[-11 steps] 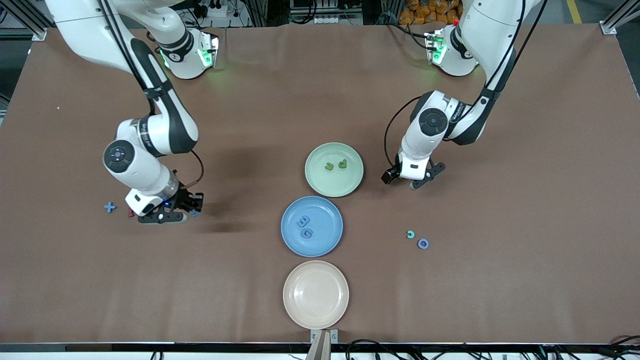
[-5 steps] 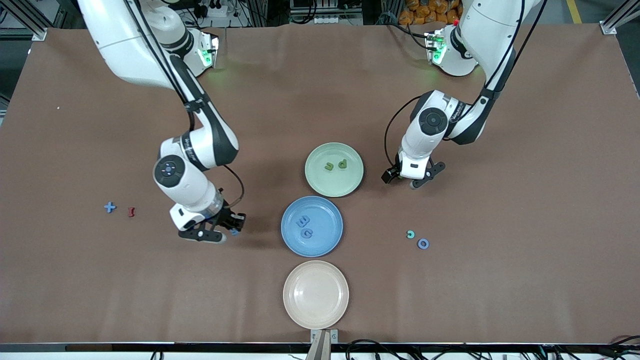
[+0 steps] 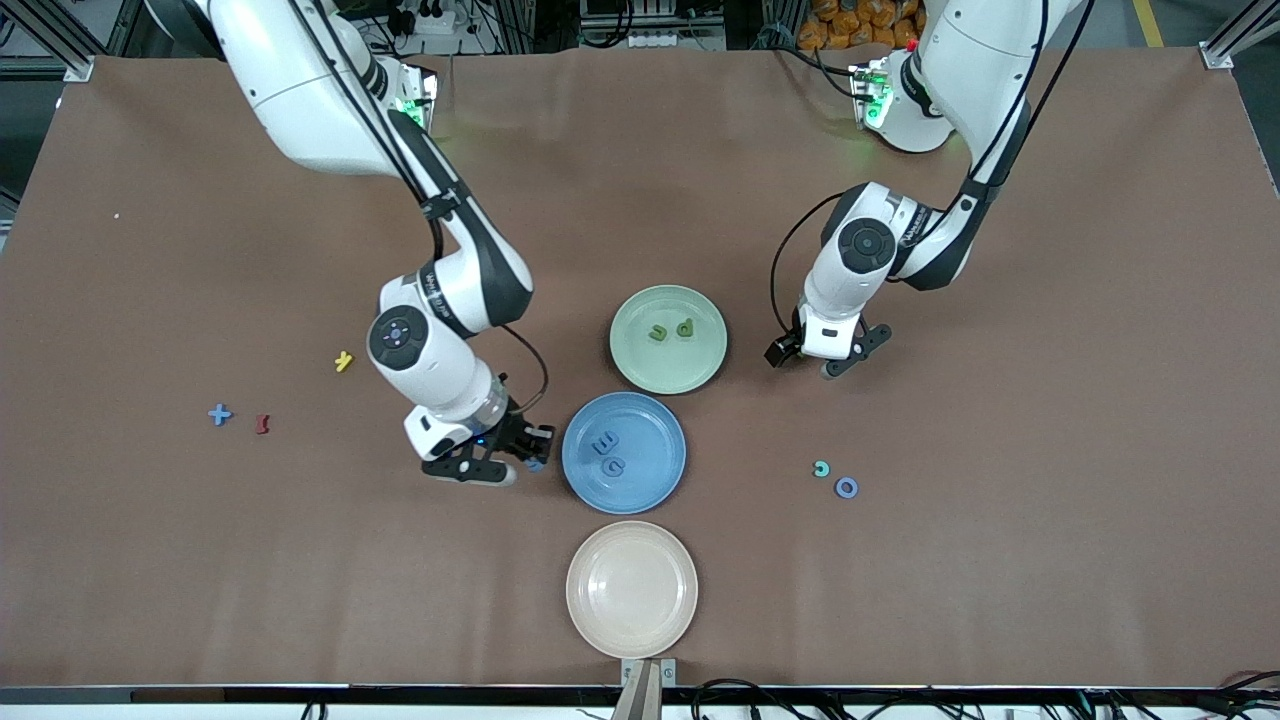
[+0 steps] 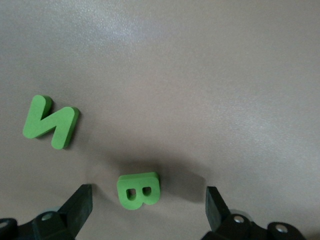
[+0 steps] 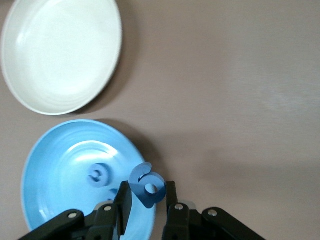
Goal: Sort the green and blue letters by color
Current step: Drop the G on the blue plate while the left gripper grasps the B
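Note:
My left gripper should grab the green B's sides next, to sort it with the green letters.
My right gripper (image 3: 522, 458) is shut on a blue 6 (image 5: 147, 187) and hangs over the table right beside the rim of the blue plate (image 3: 655, 430), at the side toward the right arm's end. That plate holds two blue letters (image 3: 606, 441). Two green letters (image 3: 672, 330) lie in the green plate (image 3: 650, 372). My left gripper (image 4: 147, 200) stands open low over a green B (image 4: 139, 190), with a green N (image 4: 51, 122) beside it on the table. A blue plus sign (image 3: 220, 414) lies toward the right arm's end.
A beige plate (image 3: 600, 620) sits nearer the front camera than the blue plate. A dark red piece (image 3: 263, 423) lies by the plus sign, a yellow piece (image 3: 343, 361) farther back. A teal piece (image 3: 821, 468) and a bluish ring (image 3: 846, 487) lie toward the left arm's end.
My right arm has carried the blue 6 from beside the red piece across to the blue plate's rim, uncovering the yellow piece. The left arm has not moved.

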Available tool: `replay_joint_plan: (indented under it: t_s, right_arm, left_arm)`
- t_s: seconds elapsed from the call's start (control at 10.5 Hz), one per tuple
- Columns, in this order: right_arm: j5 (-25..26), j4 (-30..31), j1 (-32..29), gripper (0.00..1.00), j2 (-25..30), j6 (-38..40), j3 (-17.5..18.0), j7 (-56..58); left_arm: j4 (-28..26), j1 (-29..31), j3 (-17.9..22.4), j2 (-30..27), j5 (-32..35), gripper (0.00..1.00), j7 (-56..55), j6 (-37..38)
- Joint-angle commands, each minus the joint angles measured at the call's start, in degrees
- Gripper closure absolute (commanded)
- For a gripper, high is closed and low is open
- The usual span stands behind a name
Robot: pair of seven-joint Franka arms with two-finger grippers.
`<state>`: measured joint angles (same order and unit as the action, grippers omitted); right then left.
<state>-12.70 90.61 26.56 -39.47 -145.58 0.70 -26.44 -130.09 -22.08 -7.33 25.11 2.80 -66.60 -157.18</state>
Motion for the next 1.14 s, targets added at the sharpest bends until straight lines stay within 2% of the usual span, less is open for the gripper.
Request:
replay_joint_plan:
  t_s: [0.0, 0.1, 0.19, 0.38, 0.48, 0.57, 0.86, 1.05]
  right_arm:
    - [-2.24, -3.25, 3.84, 0.86, -3.24, -3.48, -0.17, -0.54]
    - [-2.33, -4.03, 4.81, 0.85, -3.68, -3.57, -0.17, -0.89]
    - [-2.33, -4.3, 5.43, 0.84, -3.86, -3.57, -0.17, -1.68]
    - [-2.25, -4.74, 7.1, 0.79, -4.38, -3.66, -0.17, -6.58]
    - [-2.24, -5.01, 7.37, 0.19, -4.39, -3.66, -0.17, -8.52]
    - [-2.16, -5.01, 7.28, 0.0, -4.39, -3.66, -0.25, -8.28]
    - [-1.19, -4.49, 6.32, 0.0, -3.6, -2.78, -0.43, -6.27]
    - [-1.1, -3.43, 3.69, 0.0, -2.37, 0.88, -0.87, 2.31]
  left_arm:
    - [0.01, 0.1, 0.21, 0.38, 2.21, 0.0, -2.13, -0.84]
    - [0.1, 0.19, 0.82, 0.47, 2.56, 0.43, -1.96, -0.76]
    - [0.36, 0.19, 1.17, 0.47, 2.65, 0.99, -1.96, -0.67]
    - [0.54, 0.19, 1.09, 0.47, 2.65, 1.0, -2.04, -0.49]
    - [0.54, 0.02, 1.09, 0.47, 2.65, 1.0, -2.22, -0.4]
    - [0.54, 0.02, 1.09, 0.47, 2.65, 1.0, -2.22, -0.4]
    - [0.72, -0.42, 1.09, 0.03, 2.65, 1.0, -2.22, 0.47]
    - [3.95, -0.42, 1.0, -0.32, 2.57, 1.0, -2.22, 5.02]
